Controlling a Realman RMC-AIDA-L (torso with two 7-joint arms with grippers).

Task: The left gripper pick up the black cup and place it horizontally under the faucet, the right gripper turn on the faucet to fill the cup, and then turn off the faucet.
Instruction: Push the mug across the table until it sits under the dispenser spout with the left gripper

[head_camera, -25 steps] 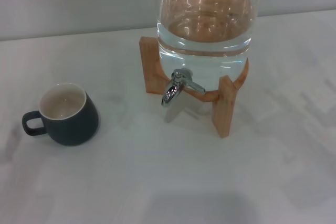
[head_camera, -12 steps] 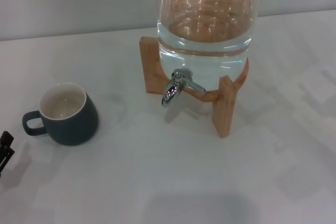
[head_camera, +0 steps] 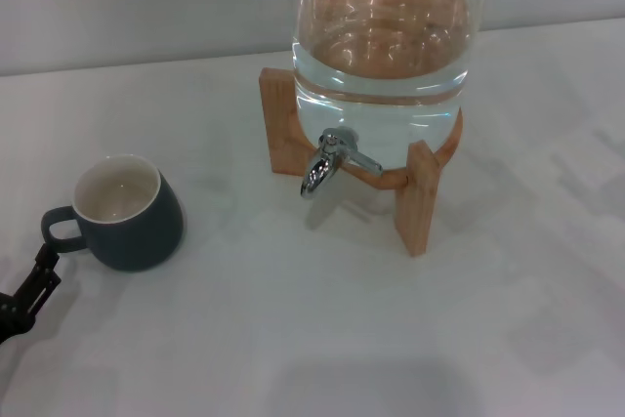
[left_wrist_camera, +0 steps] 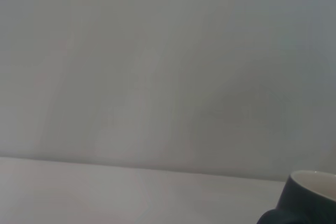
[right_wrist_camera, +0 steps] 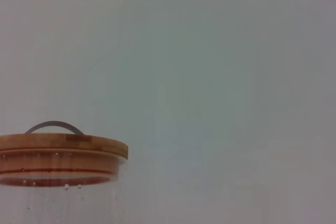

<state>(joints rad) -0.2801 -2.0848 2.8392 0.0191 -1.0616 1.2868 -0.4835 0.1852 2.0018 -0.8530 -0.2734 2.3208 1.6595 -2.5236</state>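
I should move my left gripper about 4 cm forward toward the handle and lower it about 2 cm before closing on the cup's loop handle (head_camera: 59,229), as my fingertips stop short, on its near side, and would miss now.
The black cup (head_camera: 137,227) stands upright on the white table at the left, its cream inside showing and its loop handle pointing left. The left gripper (head_camera: 31,288) comes in at the lower left edge of the head view, its tip just below and beside the cup's handle. The cup's rim also shows in the left wrist view (left_wrist_camera: 308,199). The chrome faucet (head_camera: 327,163) sticks out of the front of the clear glass jar (head_camera: 381,56), well to the right of the cup, with nothing under it. The right gripper is out of view.
The jar holds water and rests on a wooden stand (head_camera: 420,200) at the table's back centre. Its wooden lid shows in the right wrist view (right_wrist_camera: 58,153). A pale wall runs behind the table (head_camera: 293,339).
The left gripper has come into the head view from the lower left edge and moved up and right towards the cup's handle. The cup, the jar and the faucet have not moved.
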